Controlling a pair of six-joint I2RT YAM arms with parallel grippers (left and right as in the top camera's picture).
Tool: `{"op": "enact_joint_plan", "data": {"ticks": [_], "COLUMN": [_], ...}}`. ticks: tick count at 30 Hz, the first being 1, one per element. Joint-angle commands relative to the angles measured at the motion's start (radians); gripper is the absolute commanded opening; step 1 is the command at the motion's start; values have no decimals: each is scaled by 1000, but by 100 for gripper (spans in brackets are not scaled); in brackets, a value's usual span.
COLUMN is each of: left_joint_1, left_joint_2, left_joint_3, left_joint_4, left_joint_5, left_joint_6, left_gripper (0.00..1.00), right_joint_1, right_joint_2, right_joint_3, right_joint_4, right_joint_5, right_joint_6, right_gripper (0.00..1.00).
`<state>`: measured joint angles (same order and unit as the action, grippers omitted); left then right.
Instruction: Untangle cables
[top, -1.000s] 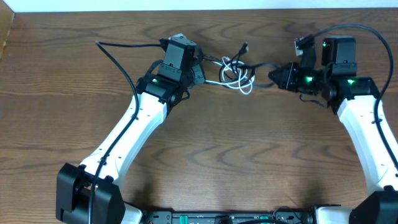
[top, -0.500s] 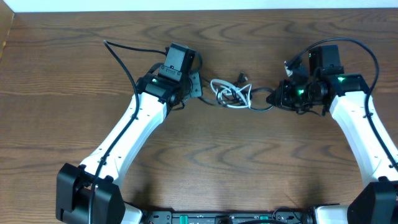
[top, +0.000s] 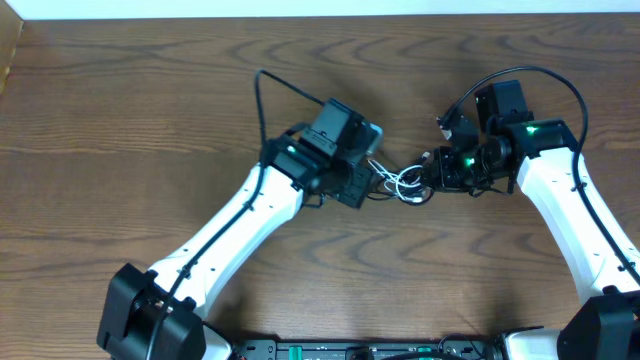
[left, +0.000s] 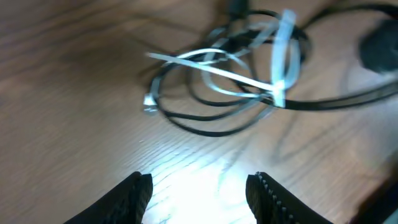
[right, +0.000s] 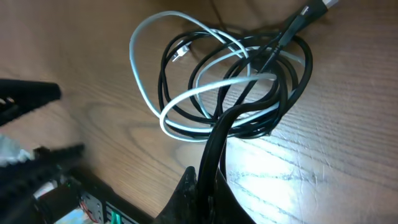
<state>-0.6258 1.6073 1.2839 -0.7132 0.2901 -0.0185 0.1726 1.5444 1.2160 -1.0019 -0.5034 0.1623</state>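
Note:
My left gripper reaches the coil of cables next and grabs its black cables opposite my right gripper, leaving the white cable free to untangle.
The cables are a small coil of black and white cords lying on the wooden table between my two grippers. My right gripper is shut on black strands at the coil's right side; in the right wrist view the strands run up from its jaws into the loops. My left gripper is at the coil's left edge, open. In the left wrist view its fingers stand apart over bare wood, and the coil, blurred, lies just beyond them.
The thick black cord of the left arm loops up behind it, and the right arm's cord arcs over its wrist. The table's back edge meets a white wall. The left arm's body crosses the table's middle.
The left gripper has opened and swung right and toward me to the coil. The right gripper has moved toward the front and a little left, while the coil has shifted toward the front and a little right.

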Motion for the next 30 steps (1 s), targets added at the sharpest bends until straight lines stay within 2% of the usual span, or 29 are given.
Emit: {"op": "enact_joint_plan", "data": {"ticks": [1, 3, 9, 19, 27, 30], "left_joint_1": [-34, -42, -43, -34, -34, -35], "left_joint_2": [0, 17, 110, 246, 288, 290], "left_joint_3": [-4, -4, -4, -4, -4, -4], "left_joint_4": [19, 23, 68, 272, 335, 381], "left_joint_5": [13, 13, 12, 14, 44, 67], "left_joint_6": [130, 182, 245, 246, 246, 246], "left_gripper": [58, 64, 65, 65, 65, 61], "right_joint_1": [5, -1, -19, -48, -74, -75], "right_joint_2": [2, 2, 2, 2, 2, 2], "right_joint_3": [9, 9, 9, 9, 9, 9], "right_joint_4": [19, 30, 42, 40, 49, 53], "right_joint_5": [-53, -71, -112, -163, -240, -258], "right_joint_6": [-30, -30, -42, -74, -89, -89], "right_gripper": [1, 1, 1, 1, 1, 1]}}
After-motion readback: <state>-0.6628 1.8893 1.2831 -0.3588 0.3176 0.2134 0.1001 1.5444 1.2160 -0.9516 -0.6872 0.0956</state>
